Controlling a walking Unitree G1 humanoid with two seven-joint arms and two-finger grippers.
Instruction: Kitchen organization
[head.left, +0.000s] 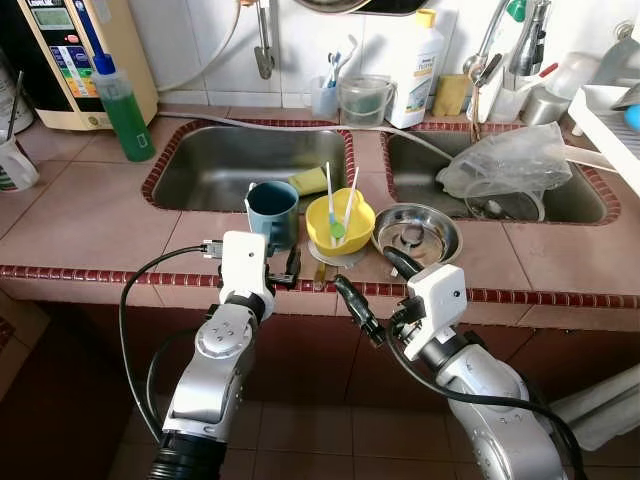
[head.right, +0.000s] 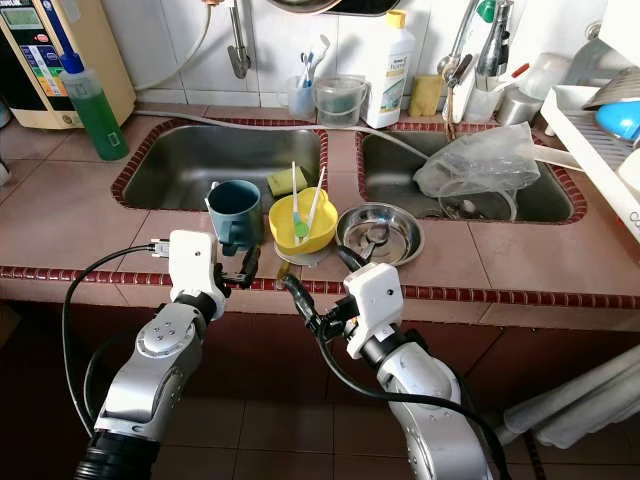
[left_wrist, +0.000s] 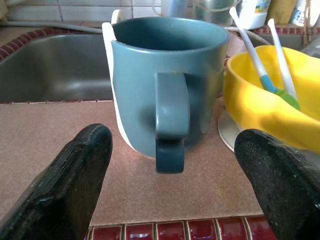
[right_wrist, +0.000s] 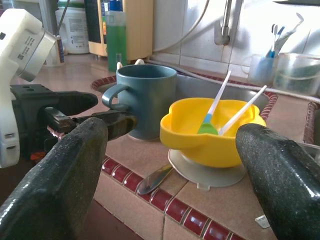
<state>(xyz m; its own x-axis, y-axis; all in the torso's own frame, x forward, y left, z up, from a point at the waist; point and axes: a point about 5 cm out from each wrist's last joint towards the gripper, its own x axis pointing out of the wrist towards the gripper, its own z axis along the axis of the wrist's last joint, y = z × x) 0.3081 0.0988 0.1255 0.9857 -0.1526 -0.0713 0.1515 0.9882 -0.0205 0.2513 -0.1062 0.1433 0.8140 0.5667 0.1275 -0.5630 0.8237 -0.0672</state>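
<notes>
My left gripper should next hold the mug by its narrow handle, because the mug's round body is as wide as the gap between my open fingers.
A teal mug stands on the tiled counter in front of the left sink, its handle turned toward me. Beside it a yellow bowl holds two white spoons and sits on a pale base. A steel bowl is to its right. My left gripper is open at the counter's front edge, level with the mug's handle and short of it. My right gripper is open too, higher than the edge in front of the yellow bowl. A metal utensil lies on the edge tiles.
Left sink holds a yellow sponge; right sink holds a crumpled plastic bag. A green soap bottle and water dispenser stand at the back left. A dish rack sits at the right.
</notes>
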